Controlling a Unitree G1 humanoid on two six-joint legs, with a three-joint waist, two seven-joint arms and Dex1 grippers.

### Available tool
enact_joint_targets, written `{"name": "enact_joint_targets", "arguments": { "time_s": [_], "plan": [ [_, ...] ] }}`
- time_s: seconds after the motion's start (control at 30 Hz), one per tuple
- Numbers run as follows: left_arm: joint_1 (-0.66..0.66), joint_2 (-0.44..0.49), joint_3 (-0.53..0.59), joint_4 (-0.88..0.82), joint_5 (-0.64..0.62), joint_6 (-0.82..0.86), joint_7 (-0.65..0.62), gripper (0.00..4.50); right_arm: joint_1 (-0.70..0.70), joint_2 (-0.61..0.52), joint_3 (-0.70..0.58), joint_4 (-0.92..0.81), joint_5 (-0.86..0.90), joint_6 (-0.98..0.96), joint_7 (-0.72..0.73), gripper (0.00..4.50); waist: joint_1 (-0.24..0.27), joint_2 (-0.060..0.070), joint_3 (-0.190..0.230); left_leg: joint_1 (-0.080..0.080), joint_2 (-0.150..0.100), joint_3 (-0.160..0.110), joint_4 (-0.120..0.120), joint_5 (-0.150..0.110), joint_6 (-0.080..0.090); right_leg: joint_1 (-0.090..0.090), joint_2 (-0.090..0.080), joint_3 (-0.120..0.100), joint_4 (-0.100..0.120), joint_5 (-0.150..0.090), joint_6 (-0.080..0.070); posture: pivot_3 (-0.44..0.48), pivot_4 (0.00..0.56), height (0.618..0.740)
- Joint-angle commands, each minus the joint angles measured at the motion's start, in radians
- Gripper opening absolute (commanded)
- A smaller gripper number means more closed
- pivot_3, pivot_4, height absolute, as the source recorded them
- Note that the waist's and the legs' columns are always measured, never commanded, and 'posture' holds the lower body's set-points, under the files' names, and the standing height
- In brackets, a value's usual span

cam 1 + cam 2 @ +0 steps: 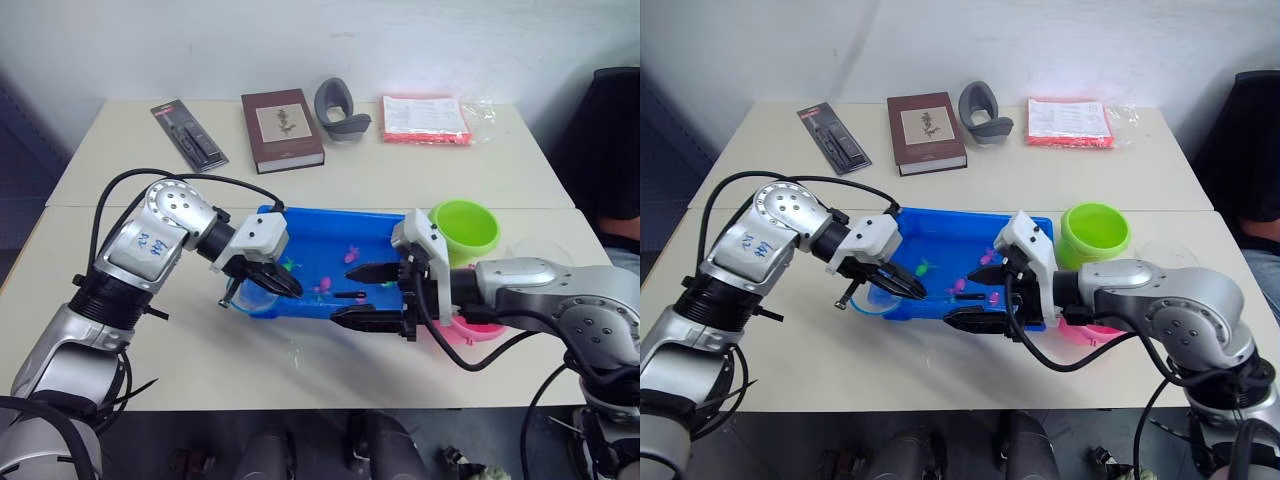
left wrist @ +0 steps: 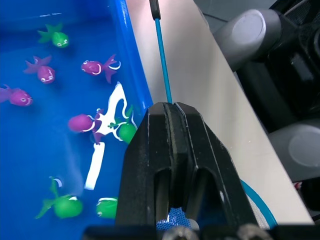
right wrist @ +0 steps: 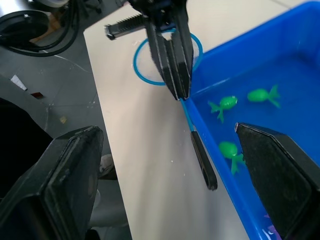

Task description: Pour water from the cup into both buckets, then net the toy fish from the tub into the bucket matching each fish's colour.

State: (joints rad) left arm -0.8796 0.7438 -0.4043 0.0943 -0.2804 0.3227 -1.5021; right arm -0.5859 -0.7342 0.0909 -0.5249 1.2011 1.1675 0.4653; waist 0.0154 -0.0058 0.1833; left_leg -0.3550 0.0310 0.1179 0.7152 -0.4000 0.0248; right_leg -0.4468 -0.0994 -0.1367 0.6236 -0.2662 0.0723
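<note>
My right gripper is going to grab the net next by its black handle end (image 3: 204, 161), so the net's hoop (image 3: 150, 62) stays free to scoop the toy fish.
The blue tub (image 1: 330, 214) sits mid-table and holds several pink fish (image 2: 44, 73) and green fish (image 3: 223, 104). My left gripper (image 1: 281, 284) is at the tub's near-left corner, shut on the thin blue handle of a small net (image 3: 145, 70). The net's hoop is held above the table just outside the tub. The handle's black end (image 1: 350, 294) runs along the tub's front rim. My right gripper (image 1: 368, 296) stands open on either side of that black end. The green bucket (image 1: 464, 228) stands right of the tub. The pink bucket (image 1: 470, 332) is mostly hidden under my right arm. The clear cup (image 1: 540, 250) shows faintly beside the green bucket.
Along the table's far side lie a black package (image 1: 190, 135), a brown book (image 1: 283, 128), a grey curved object (image 1: 341, 108) and a red-and-white packet (image 1: 424, 118). A person in dark clothes (image 1: 610, 140) sits at the right end.
</note>
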Motion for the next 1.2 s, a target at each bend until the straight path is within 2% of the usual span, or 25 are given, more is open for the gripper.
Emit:
{"name": "enact_joint_targets", "arguments": {
  "time_s": [0.03, 0.23, 0.53, 0.63, 0.77, 0.87, 1.2],
  "plan": [
    [-0.022, -0.011, 0.011, -0.026, -0.012, 0.003, -0.066, 0.01, -0.021, 0.021, -0.014, -0.005, 0.037, 0.028, -0.024, 4.5, 0.005, 0.0, 0.0, 0.0, 0.0, 0.0, 0.0, 0.0, 0.0, 0.0, 0.0, 0.0, 0.0, 0.0, 0.0, 0.0, 0.15, 0.74],
    [-0.011, -0.033, 0.028, -0.037, -0.021, 0.011, -0.043, 0.01, 0.01, 0.065, -0.036, 0.026, 0.076, 0.049, -0.058, 4.5, 0.008, 0.0, 0.0, 0.0, 0.0, -0.001, 0.001, 0.0, 0.001, 0.0, -0.001, 0.0, 0.001, 0.0, 0.001, 0.0, 0.15, 0.74],
    [0.005, -0.028, 0.037, -0.065, -0.024, 0.042, -0.026, 0.01, 0.041, 0.078, -0.031, 0.045, 0.044, 0.049, -0.039, 4.5, 0.007, 0.0, 0.0, 0.0, 0.0, -0.001, 0.002, 0.0, 0.001, 0.0, 0.0, 0.0, 0.001, 0.0, 0.001, 0.0, 0.15, 0.74],
    [0.01, -0.027, 0.044, -0.075, -0.026, 0.053, -0.019, 0.0, 0.053, 0.08, -0.036, 0.053, 0.032, 0.044, -0.031, 3.71, 0.007, 0.0, 0.0, 0.0, 0.0, -0.001, 0.002, 0.0, 0.001, 0.0, 0.0, 0.0, 0.001, 0.0, 0.001, 0.0, 0.15, 0.74],
    [0.018, -0.028, 0.058, -0.087, -0.031, 0.066, -0.014, 0.0, 0.07, 0.089, -0.041, 0.059, 0.022, 0.037, -0.026, 1.8, 0.006, 0.0, 0.0, 0.0, 0.0, -0.001, 0.002, 0.0, 0.001, 0.0, 0.0, 0.0, 0.001, 0.0, 0.001, 0.0, 0.15, 0.74],
    [0.021, -0.028, 0.067, -0.091, -0.03, 0.072, -0.017, 0.0, 0.08, 0.089, -0.043, 0.058, 0.005, 0.027, -0.018, 0.16, 0.008, 0.0, 0.0, 0.0, 0.0, -0.001, 0.002, 0.0, 0.001, 0.0, 0.0, 0.0, 0.001, 0.0, 0.001, 0.0, 0.15, 0.74],
    [0.038, -0.03, 0.073, -0.081, -0.03, 0.049, -0.036, 0.0, 0.096, 0.096, -0.074, 0.031, -0.016, -0.018, 0.013, 0.06, 0.008, 0.0, 0.0, 0.0, -0.001, 0.0, 0.002, 0.0, 0.001, 0.0, 0.0, 0.0, 0.001, 0.001, 0.001, 0.0, 0.15, 0.74]
  ]
}}
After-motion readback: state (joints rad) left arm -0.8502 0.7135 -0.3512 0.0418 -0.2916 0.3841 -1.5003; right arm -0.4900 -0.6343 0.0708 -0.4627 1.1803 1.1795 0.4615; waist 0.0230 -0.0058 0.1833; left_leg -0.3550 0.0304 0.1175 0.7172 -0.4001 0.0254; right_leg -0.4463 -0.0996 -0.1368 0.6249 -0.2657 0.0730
